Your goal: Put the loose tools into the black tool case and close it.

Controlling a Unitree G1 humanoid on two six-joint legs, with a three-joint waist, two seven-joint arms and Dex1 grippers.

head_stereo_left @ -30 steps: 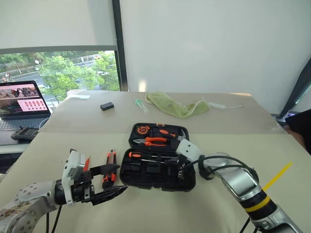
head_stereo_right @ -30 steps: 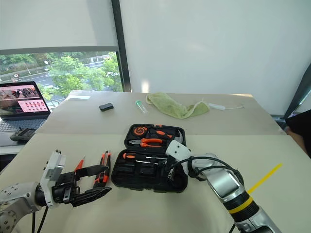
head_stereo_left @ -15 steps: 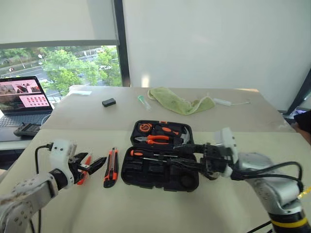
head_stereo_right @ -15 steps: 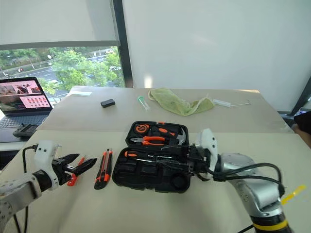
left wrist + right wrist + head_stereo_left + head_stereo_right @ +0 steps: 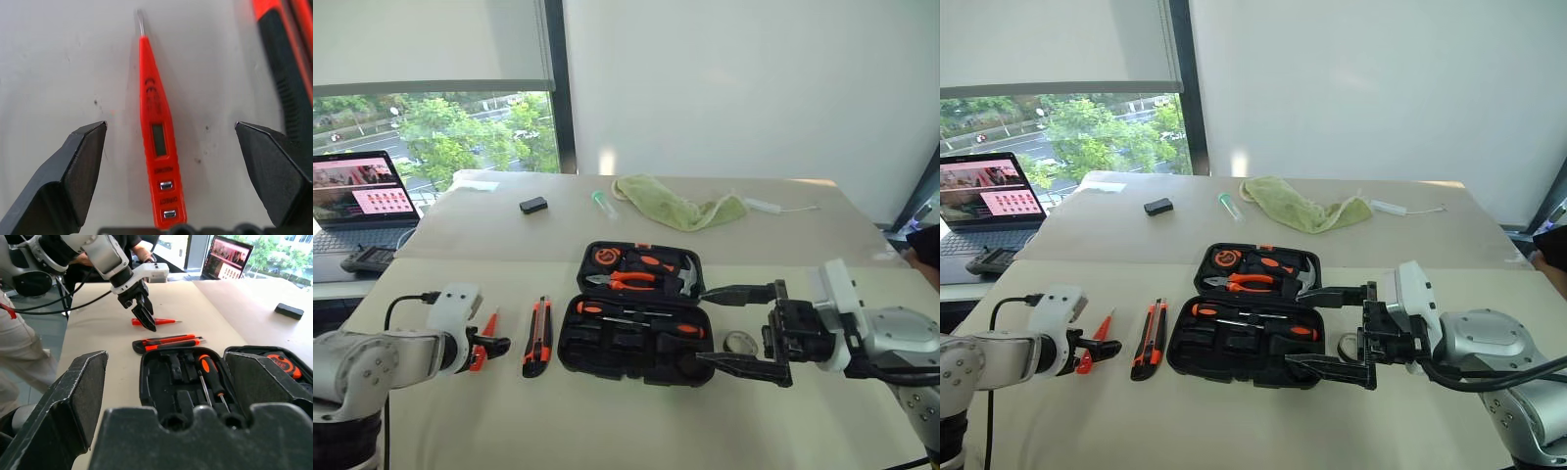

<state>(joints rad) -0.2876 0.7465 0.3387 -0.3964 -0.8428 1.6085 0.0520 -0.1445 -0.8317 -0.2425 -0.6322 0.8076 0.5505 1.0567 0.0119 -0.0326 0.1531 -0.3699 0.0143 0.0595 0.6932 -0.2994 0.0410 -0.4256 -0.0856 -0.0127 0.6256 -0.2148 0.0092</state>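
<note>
My left gripper's fingers reach down on either side of the handle, so it is time to close now, which would catch the tester's red handle [image 5: 159,142].
The black tool case [image 5: 570,345] lies open mid-table, with two black-orange screwdrivers [image 5: 677,329] in its near half and pliers and a hammer in the far half. Left of it lies the orange-black utility knife [image 5: 537,336], and further left the slim orange tester screwdriver [image 5: 156,132]. My left gripper [image 5: 170,128] is open and tipped down, with the tester between its fingers but not gripped. My right gripper [image 5: 705,325] hangs wide open and empty at the case's right edge, pointing left. A small pale ring [image 5: 740,342] lies on the table beneath it.
A green cloth [image 5: 675,208], a small black box [image 5: 532,206] and a thin tube [image 5: 600,203] lie at the back of the table. A laptop [image 5: 352,201] stands far left. In the right wrist view a person [image 5: 14,347] stands beyond the table's left edge.
My right gripper opened and drew up and back out of the case to its right side. My left gripper swung left from the utility knife and tipped down over the tester. The camera shifted.
</note>
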